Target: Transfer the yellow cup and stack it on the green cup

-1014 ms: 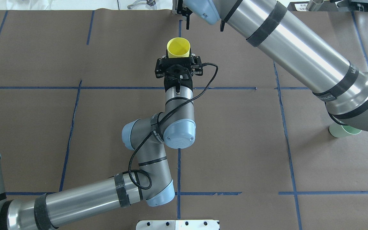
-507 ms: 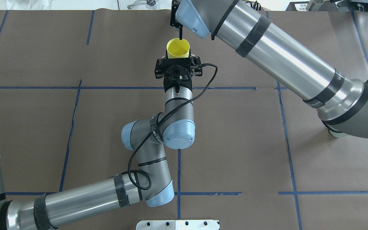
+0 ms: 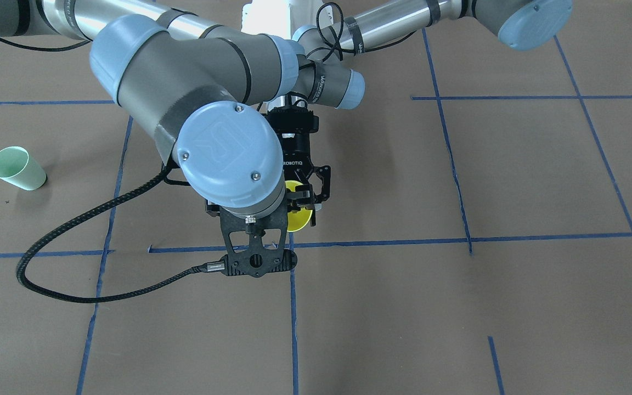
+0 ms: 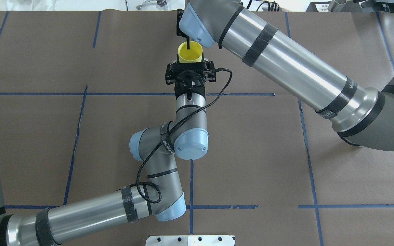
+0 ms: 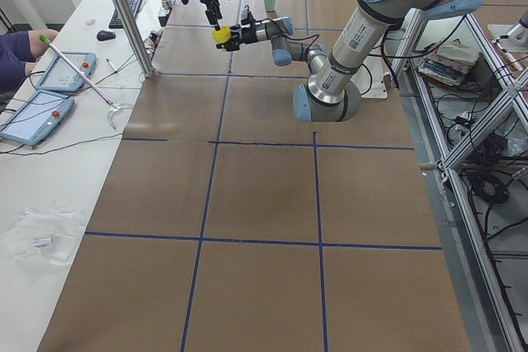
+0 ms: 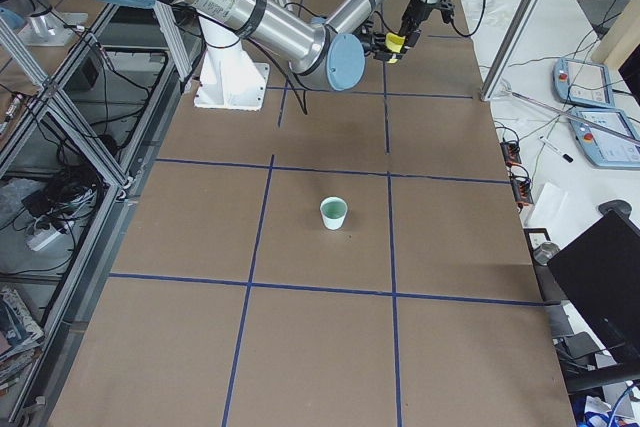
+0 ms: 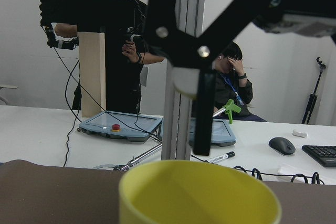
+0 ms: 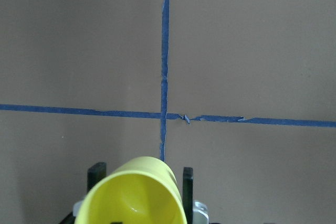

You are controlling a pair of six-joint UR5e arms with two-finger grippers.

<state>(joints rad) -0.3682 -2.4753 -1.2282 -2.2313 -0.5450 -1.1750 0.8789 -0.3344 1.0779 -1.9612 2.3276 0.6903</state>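
The yellow cup needs to go on the green cup. My right gripper will grab the yellow cup by its rim (image 8: 131,172) next.
The yellow cup (image 4: 190,54) is upright, held off the table in my left gripper (image 4: 190,60), which is shut on its sides from the near side. It also shows in the front view (image 3: 298,218) and the left wrist view (image 7: 199,195). My right gripper (image 4: 187,43) hangs open just above the cup's far rim, one fingertip (image 7: 202,114) dipping at that rim. Its other finger is hidden by the wrist. The green cup (image 3: 17,168) stands alone on the table far on my right (image 6: 333,213). In the overhead view my right elbow hides it.
Brown table paper with blue tape lines. A metal plate (image 4: 190,240) sits at the near edge. Beyond the far edge are a metal post (image 5: 124,14), tablets (image 7: 118,125) and operators. The right wrist's cable (image 3: 74,230) loops out over the table.
My right arm has swung left and brought its gripper over the yellow cup's far rim. Its elbow now covers the green cup in the overhead view. The left arm has barely moved.
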